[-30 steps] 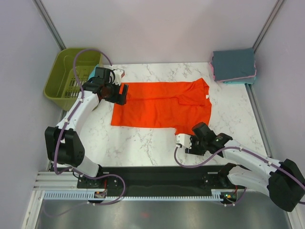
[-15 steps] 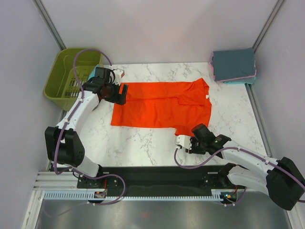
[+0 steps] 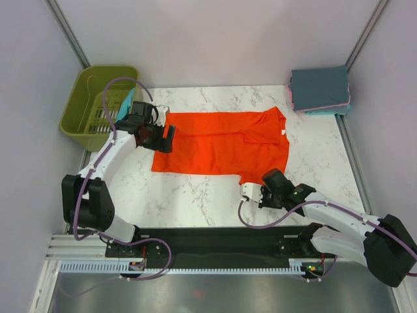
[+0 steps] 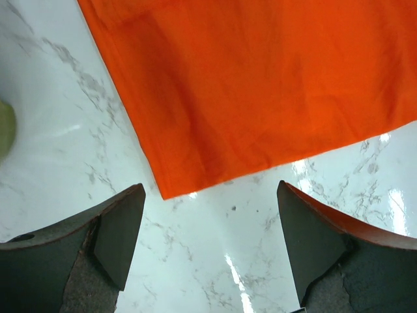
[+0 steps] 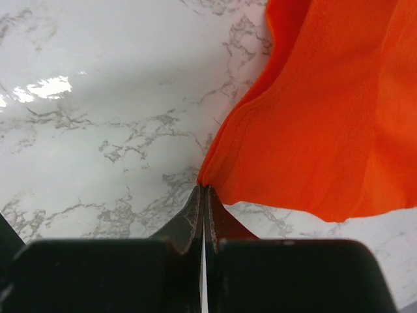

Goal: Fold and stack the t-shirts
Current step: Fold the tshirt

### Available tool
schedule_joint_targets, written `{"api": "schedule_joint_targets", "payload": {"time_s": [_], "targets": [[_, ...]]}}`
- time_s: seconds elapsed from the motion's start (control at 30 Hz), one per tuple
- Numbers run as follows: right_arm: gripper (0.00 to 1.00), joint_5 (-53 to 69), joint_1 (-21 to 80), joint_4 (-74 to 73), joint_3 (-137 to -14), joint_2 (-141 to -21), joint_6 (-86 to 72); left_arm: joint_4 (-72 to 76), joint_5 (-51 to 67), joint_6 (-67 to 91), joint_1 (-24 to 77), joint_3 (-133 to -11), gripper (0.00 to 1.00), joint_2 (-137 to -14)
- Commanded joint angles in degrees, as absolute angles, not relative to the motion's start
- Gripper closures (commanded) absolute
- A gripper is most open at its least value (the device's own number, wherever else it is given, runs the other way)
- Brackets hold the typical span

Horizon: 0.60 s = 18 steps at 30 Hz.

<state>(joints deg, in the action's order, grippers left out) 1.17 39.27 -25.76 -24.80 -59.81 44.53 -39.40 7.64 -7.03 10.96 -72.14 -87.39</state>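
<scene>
The orange-red t-shirt's near corner (image 3: 154, 169) (image 4: 168, 190) is opposite the held sleeve. My left gripper will grab it next, to fold the t-shirt's near side over evenly.
An orange-red t-shirt (image 3: 218, 143) lies spread flat on the marble table (image 3: 195, 195). My left gripper (image 3: 167, 135) hovers open over its left edge. In the left wrist view the shirt's corner (image 4: 166, 189) lies just ahead of the gap between the wide-apart fingers (image 4: 124, 228) of that gripper (image 4: 210, 189). My right gripper (image 3: 262, 178) is at the shirt's near sleeve. In the right wrist view this gripper (image 5: 204, 188) is shut, pinching a folded edge of the orange-red cloth (image 5: 326, 117). Folded t-shirts (image 3: 319, 89), slate-blue over pink and teal, are stacked at the back right.
An olive-green basket (image 3: 88, 107) stands off the table's back left corner, with a bit of teal cloth (image 3: 127, 101) at its rim. Grey walls and metal posts close in the sides. The arms' black base rail (image 3: 215, 241) runs along the near edge.
My right gripper has closed its fingers on the shirt's near sleeve edge. My left gripper has shifted slightly nearer along the shirt's left edge and stays open.
</scene>
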Motion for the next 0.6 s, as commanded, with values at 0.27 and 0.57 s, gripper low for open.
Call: {"api": "schedule_joint_targets", "payload": {"time_s": [0.27, 0.57], "targets": [[1.00, -5.6, 38.2, -30.6, -38.9, -58.8, 41.0, -39.4, 8.0, 7.5, 9.1, -62.4, 0.12, -86.7], [1.00, -4.7, 35.0, -29.8, -38.8, -58.0, 40.4, -40.3, 12.3, 11.2, 1.5, -63.6, 0.17, -92.6]]}}
